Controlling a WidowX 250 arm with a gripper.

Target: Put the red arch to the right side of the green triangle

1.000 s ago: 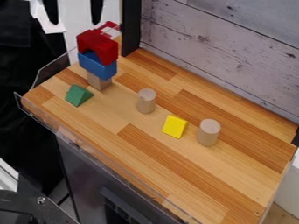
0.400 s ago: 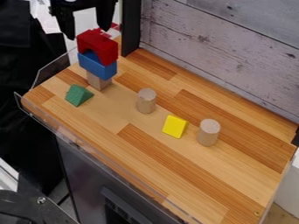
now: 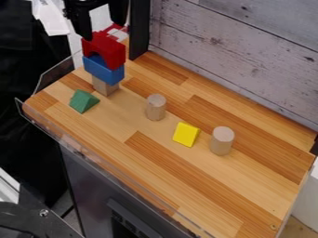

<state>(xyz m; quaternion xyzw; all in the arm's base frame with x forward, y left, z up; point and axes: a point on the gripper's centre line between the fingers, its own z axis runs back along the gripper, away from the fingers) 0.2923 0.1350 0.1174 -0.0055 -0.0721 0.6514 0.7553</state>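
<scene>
Next, my gripper grabs the red cube [image 3: 105, 49] by its two opposite sides to move it off the blue block and toward the yellow block.
My gripper [image 3: 104, 29] hangs at the upper left, open, its two fingers apart just above the red arch, with nothing held between them. One fingertip overlaps the arch's upper left edge in view; whether they touch I cannot tell. The red arch [image 3: 105, 49] lies on top of a blue block [image 3: 102, 69], which rests on a wooden block [image 3: 104, 86] standing on the table. Below and to the left of this stack, the green triangle [image 3: 83, 101] sits on the wood near the table's left end.
Two wooden cylinders stand on the table [image 3: 162, 172], one [image 3: 155, 107] near the middle and another [image 3: 221, 141] farther right. Between them lies a yellow block [image 3: 186, 134]. A clear rim runs along the left and front edges; a whitewashed plank wall [image 3: 242, 51] rises behind.
The gripper has come down from the top edge and shifted slightly right, to just over the red arch. The stack and the other blocks have stayed where they were.
</scene>
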